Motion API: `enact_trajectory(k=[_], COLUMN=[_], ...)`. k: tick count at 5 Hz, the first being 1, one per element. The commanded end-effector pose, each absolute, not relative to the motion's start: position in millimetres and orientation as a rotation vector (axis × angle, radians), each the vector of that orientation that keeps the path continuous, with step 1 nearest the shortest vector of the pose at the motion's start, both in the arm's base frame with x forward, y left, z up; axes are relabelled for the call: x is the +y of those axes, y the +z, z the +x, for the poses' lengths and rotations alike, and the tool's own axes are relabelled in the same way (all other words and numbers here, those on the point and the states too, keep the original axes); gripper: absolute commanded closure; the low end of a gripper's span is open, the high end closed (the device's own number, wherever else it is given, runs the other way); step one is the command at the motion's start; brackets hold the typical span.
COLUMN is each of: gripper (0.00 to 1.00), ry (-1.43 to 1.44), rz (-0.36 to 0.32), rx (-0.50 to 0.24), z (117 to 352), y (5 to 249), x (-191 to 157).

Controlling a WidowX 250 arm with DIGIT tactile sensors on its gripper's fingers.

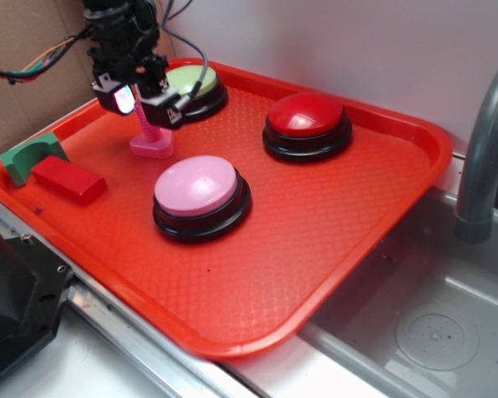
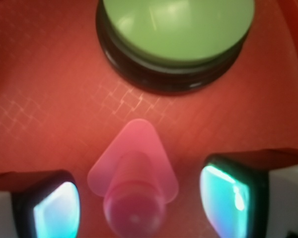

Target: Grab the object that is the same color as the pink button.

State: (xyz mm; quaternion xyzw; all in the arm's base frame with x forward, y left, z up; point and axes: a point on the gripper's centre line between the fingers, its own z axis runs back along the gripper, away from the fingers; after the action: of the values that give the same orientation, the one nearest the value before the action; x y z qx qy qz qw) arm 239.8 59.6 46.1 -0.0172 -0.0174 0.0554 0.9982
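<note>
My fingers are on both sides of the bolt's upright post, above the bolt's flat base. My gripper needs to close now. Closing now would hold the pink bolt.
The object, a small hot-pink toy bolt, stands upright on its flat base on the red tray, left of centre. The pink button, a large light-pink dome on a black base, sits just in front of it to the right. My gripper hangs directly over the bolt, open, with one finger on each side of the post. In the wrist view the bolt is centred between the fingertips of my gripper, with a gap on both sides.
A pale-green button is close behind the gripper and fills the top of the wrist view as the green button. A red button sits back right. A red block and green arch lie at the left edge. A faucet stands right.
</note>
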Motion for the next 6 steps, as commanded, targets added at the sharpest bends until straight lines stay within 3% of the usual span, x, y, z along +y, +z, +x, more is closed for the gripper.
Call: enact_trajectory(k=[1,3,4,5,6], gripper=[1.0,1.0,1.0,1.0,1.0], ry=[0.126,0.116,0.152,0.215,0.22], rz=[0.002,0.008,-0.003,0.001,0.024], rx=[-0.054,-0.066,-0.105,-0.189,-0.103], z=[243.0,244.0,237.6,216.5,198.5], y=[40.8,46.9,82.3,132.2,183.1], x=[68.8,65.7,67.3,60.7,50.1])
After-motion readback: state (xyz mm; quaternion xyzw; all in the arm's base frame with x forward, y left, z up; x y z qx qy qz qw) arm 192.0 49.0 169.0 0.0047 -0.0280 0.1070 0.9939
